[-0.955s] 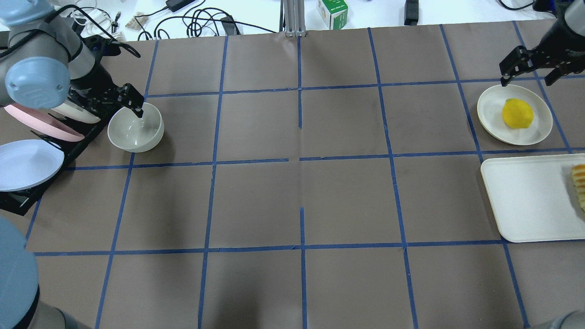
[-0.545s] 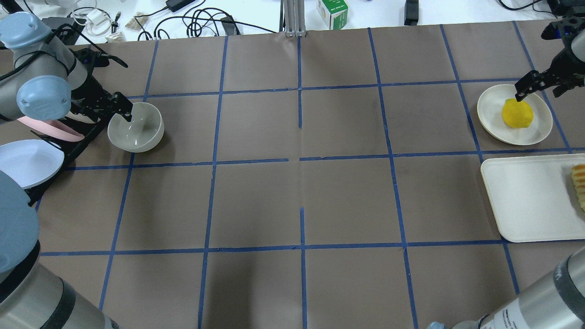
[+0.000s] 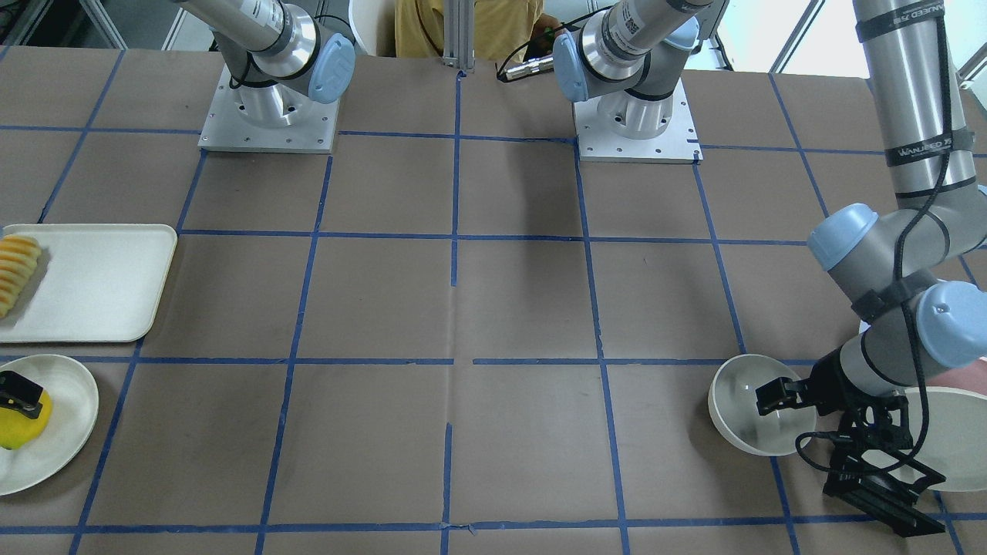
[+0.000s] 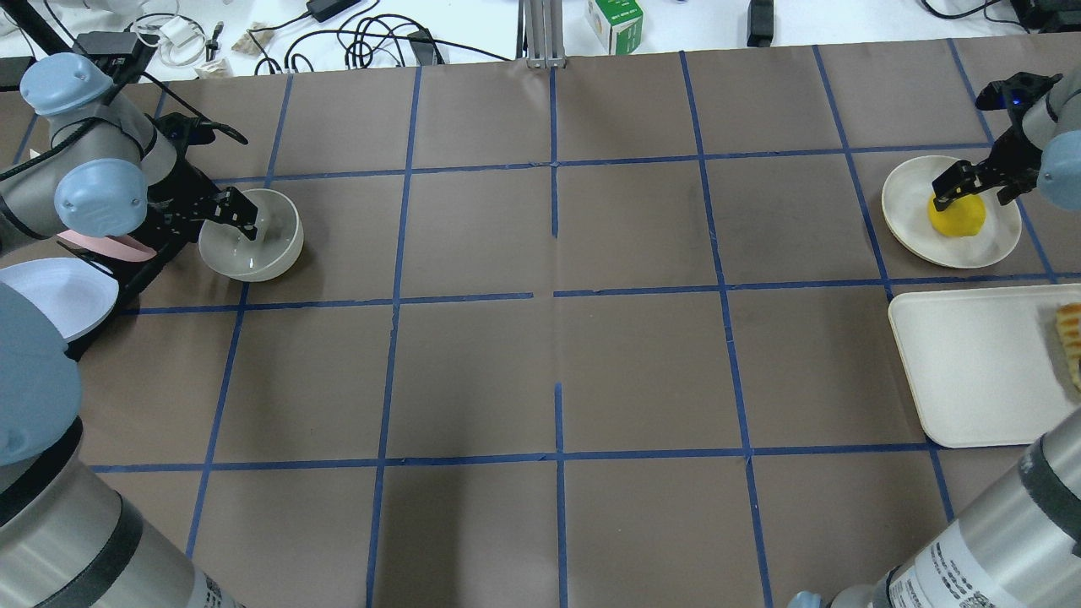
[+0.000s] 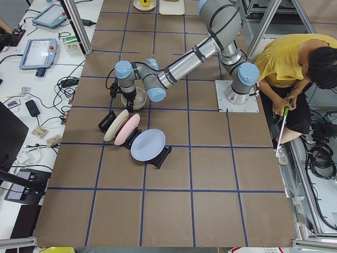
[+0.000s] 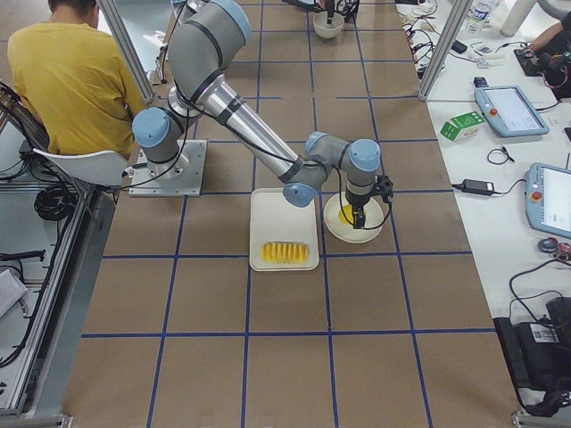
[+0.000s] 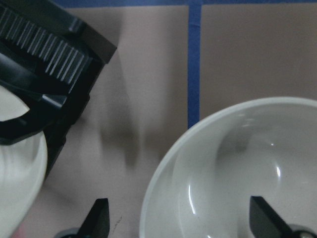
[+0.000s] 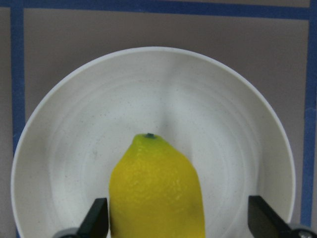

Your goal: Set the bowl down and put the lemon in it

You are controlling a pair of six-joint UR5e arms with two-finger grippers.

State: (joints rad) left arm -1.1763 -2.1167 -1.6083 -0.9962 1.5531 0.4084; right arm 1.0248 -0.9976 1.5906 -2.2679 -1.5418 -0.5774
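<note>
I will grab the bowl by its rim point(image 3: 814, 425) with my left gripper next, so the cream-white bowl's hollow point(image 3: 747, 412) stays free to receive the lemon.
The cream-white bowl point(image 4: 263, 252) stands upright on the table at the far left, beside the plate rack. My left gripper point(image 4: 228, 219) is open and straddles the bowl's left rim, one finger inside and one outside; the left wrist view shows the rim point(image 7: 148, 213) between the fingertips. The yellow lemon point(image 4: 958, 218) lies on a flat cream plate point(image 4: 908, 203) at the far right. My right gripper point(image 4: 973, 190) is open and down around the lemon, which the right wrist view point(image 8: 156, 193) shows between the fingertips, with a gap on the right side only.
A black rack point(image 4: 139, 270) with pink, cream and pale blue plates point(image 4: 46, 295) stands just left of the bowl. A cream tray point(image 4: 971, 363) with a ridged piece of bread point(image 4: 1071, 338) lies in front of the lemon's plate. An operator point(image 5: 295, 68) sits behind the robot.
My right gripper came down from behind the plate and now stands around the lemon. My left gripper shifted and lowered at the bowl's rim. Both stay open; bowl and lemon have not moved.
</note>
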